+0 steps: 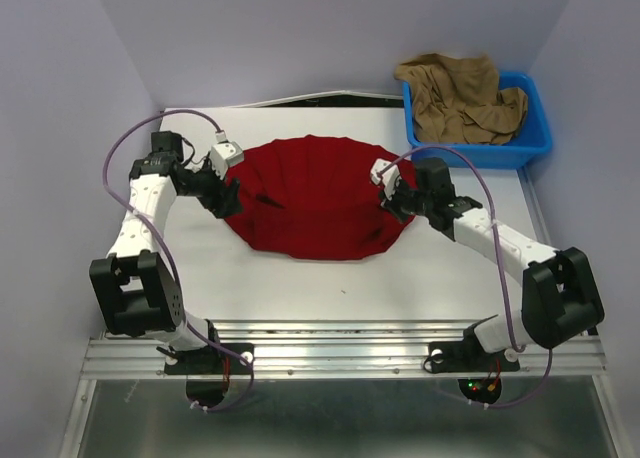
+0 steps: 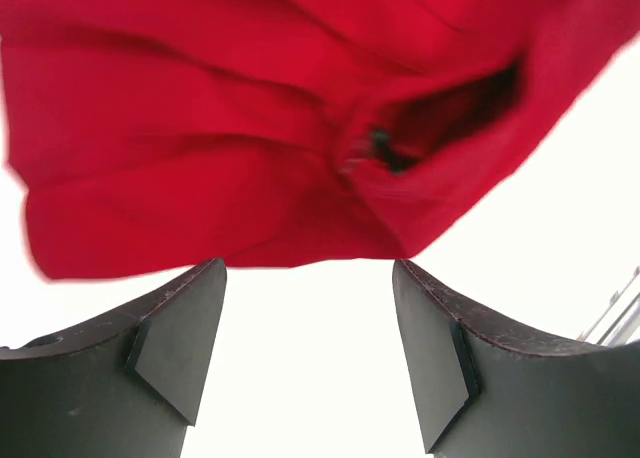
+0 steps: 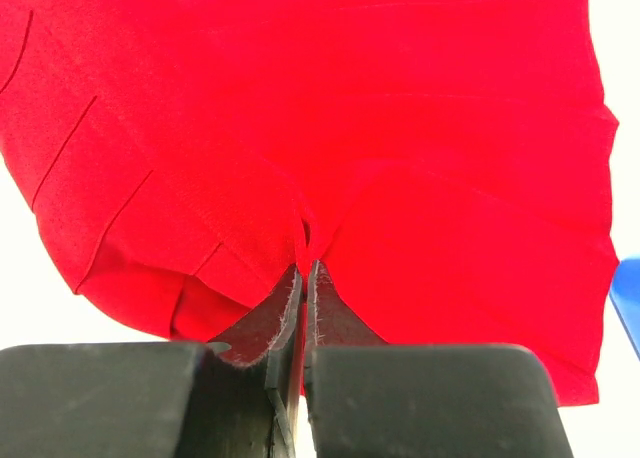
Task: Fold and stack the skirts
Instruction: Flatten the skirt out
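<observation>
My left gripper should next grab the red skirt by its rumpled edge [image 1: 241, 207] [image 2: 362, 218], opposite the pinch of my right gripper, to spread the skirt out for folding.
The deep red skirt [image 1: 310, 193] lies spread on the white table [image 1: 330, 288], fanned out with its wide hem toward the arms. My left gripper [image 1: 222, 198] sits at its left edge, open, with only bare table between its fingers [image 2: 190, 328]. In the left wrist view the left gripper [image 2: 308, 278] stands just short of the rumpled red skirt [image 2: 200, 128]. My right gripper [image 1: 392, 200] is at the skirt's right edge. The right gripper [image 3: 305, 268] is shut on a pinch of the red skirt [image 3: 350, 128]. The tan-brown skirt [image 1: 462, 100] lies crumpled in the bin.
A blue plastic bin [image 1: 530, 148] stands at the table's back right corner, and its edge [image 3: 628, 298] shows at the right of the right wrist view. Lilac walls close in the table on three sides. The arm bases stand on a metal rail [image 1: 340, 343] at the near edge.
</observation>
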`<state>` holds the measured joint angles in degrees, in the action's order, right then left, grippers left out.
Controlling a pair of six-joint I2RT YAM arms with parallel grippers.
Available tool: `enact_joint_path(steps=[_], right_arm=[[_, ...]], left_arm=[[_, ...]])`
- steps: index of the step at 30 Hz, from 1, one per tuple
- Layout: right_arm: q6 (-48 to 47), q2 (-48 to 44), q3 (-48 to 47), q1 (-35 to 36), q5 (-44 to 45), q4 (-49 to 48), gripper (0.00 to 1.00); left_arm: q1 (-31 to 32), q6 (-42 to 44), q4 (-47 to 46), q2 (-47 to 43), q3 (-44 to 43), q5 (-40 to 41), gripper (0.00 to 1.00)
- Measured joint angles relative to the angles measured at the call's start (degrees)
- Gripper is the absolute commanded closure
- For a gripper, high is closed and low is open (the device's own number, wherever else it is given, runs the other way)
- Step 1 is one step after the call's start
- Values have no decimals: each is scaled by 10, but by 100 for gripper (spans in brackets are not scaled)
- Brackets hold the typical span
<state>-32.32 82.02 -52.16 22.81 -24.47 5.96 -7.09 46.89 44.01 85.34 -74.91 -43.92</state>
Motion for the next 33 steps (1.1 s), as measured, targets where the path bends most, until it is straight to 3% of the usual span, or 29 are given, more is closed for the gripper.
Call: enact_joint_path(steps=[4, 8, 17, 24, 28, 33], right_arm=[[-5, -28, 18, 0, -4, 3, 99], [-12, -58, 33, 0, -10, 5, 99], [-20, -74, 51, 0, -15, 14, 99], [-20, -80, 53, 0, -15, 16, 99], [-20, -89, 53, -1, -11, 16, 99], [-19, -88, 43, -15, -4, 26, 99]], left_arm=[[11, 118, 8, 8, 44, -49, 21], [29, 173, -2, 43, 44, -71, 21], [100, 203, -61, 93, 44, -75, 34], [115, 232, -62, 96, 39, -86, 70], [115, 251, -42, 95, 29, -81, 100], [107, 214, -32, 56, 28, -64, 100]])
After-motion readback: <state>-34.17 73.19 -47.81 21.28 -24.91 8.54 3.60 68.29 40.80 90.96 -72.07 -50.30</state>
